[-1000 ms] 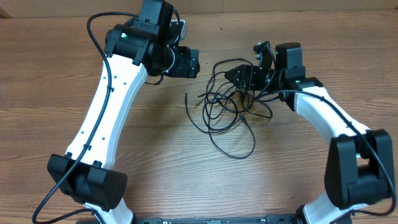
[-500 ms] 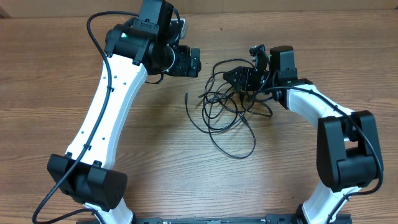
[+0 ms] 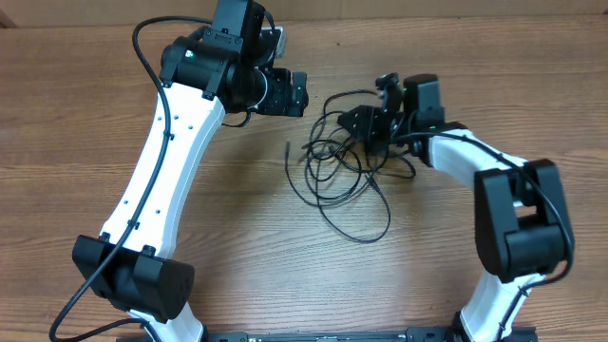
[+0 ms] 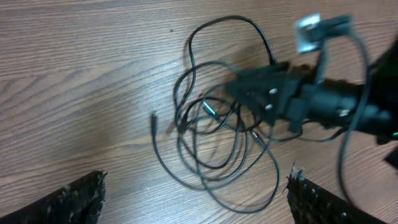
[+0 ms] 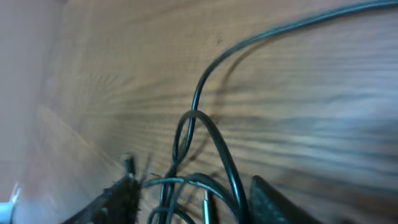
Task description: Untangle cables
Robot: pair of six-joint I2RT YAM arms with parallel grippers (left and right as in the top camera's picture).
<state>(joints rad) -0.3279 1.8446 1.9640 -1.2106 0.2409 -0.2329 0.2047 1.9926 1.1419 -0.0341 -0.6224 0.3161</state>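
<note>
My left gripper is to grab the black cables next at a looped part beside my right gripper, so the cables' plug end stays free to untangle.
Thin black cables (image 3: 342,166) lie in a loose tangle on the wooden table (image 3: 446,256), with one free plug end (image 3: 289,147) sticking out to the left. My right gripper (image 3: 361,122) sits in the upper right of the tangle. In the right wrist view it (image 5: 193,186) is open, with several cable strands (image 5: 214,149) passing between its fingers (image 5: 118,199). My left gripper (image 3: 298,95) hovers to the upper left of the tangle, apart from it. In the left wrist view it (image 4: 196,183) is wide open and empty, with the cables (image 4: 211,130) and the right gripper (image 4: 273,93) below it.
The two white arms flank the tangle, the left arm (image 3: 161,161) along the left side and the right arm (image 3: 503,190) curving in from the right. Thicker black arm cables (image 3: 147,52) run along the arms. The table's far edge (image 3: 399,11) is at the top.
My right gripper has moved left, deeper into the tangle, and the strands near it have shifted slightly. The left arm has not moved.
</note>
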